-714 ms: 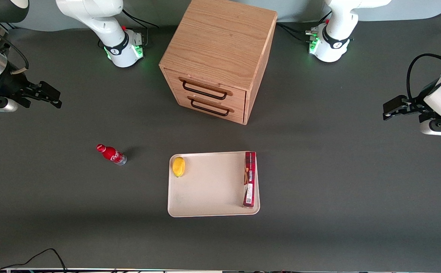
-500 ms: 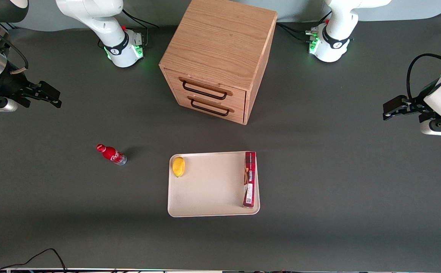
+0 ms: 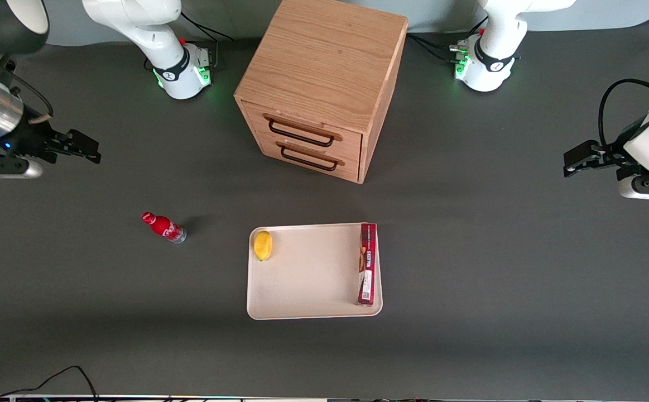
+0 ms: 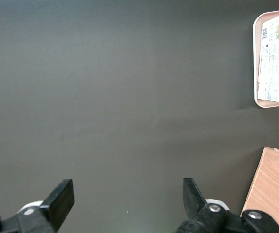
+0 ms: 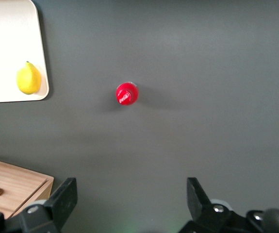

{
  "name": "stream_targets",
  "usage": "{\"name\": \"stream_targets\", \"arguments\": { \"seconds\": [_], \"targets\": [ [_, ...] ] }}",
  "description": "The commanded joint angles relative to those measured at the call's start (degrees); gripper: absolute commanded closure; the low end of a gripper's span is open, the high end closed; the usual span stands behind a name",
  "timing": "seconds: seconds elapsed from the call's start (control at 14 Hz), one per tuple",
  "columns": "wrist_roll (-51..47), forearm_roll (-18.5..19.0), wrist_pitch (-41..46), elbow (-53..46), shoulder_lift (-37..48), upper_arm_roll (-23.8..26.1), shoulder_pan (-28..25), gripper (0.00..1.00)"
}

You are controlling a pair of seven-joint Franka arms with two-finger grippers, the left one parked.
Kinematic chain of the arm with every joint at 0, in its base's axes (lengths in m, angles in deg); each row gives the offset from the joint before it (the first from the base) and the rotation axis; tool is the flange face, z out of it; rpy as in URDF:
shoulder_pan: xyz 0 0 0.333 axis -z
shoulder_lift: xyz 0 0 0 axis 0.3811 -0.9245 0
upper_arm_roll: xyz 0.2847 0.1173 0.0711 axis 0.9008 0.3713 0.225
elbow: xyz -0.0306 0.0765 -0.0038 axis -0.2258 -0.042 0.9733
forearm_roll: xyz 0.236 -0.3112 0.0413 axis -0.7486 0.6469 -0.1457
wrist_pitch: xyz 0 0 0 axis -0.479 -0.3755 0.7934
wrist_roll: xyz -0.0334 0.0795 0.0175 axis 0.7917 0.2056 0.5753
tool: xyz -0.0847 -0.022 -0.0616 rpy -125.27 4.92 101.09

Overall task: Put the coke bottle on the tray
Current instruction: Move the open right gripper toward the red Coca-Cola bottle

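My right gripper grabs the bottle by its red cap (image 3: 148, 218) next, to place the coke bottle on the tray (image 3: 307, 279).
The coke bottle (image 3: 163, 227), small and red with a red cap and clear base, stands upright on the dark table beside the tray, toward the working arm's end. In the right wrist view it shows from above as a red cap (image 5: 127, 93). The cream-white tray (image 3: 307, 279) lies in front of the wooden drawer cabinet, nearer the front camera; its corner shows in the right wrist view (image 5: 13, 29). My right gripper (image 3: 81, 149) hangs open and empty above the table, farther from the front camera than the bottle and well apart from it; its jaws stand wide (image 5: 129, 199).
A yellow lemon (image 3: 263, 245) and a long red box (image 3: 367, 263) lie on the tray. The wooden drawer cabinet (image 3: 324, 84) stands at the table's middle, its two drawers shut. A black cable (image 3: 67, 375) lies near the table's front edge.
My right gripper has moved a little toward the table's middle and slightly nearer the front camera. The bottle and tray have not moved.
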State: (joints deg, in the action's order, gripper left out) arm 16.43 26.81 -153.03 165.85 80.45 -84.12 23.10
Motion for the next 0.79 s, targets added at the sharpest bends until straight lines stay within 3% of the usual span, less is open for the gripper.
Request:
{"name": "stream_targets", "arguments": {
  "seconds": [0.0,0.21,0.71],
  "targets": [
    [4.08,-3.01,-8.94,6.23,-1.79,0.16,0.61,0.0],
    [4.0,-3.11,-22.23,14.94,-2.4,0.6,0.79,0.0],
    [3.91,-2.32,-37.98,23.39,-6.44,2.45,0.88,0.03]
  ]
}}
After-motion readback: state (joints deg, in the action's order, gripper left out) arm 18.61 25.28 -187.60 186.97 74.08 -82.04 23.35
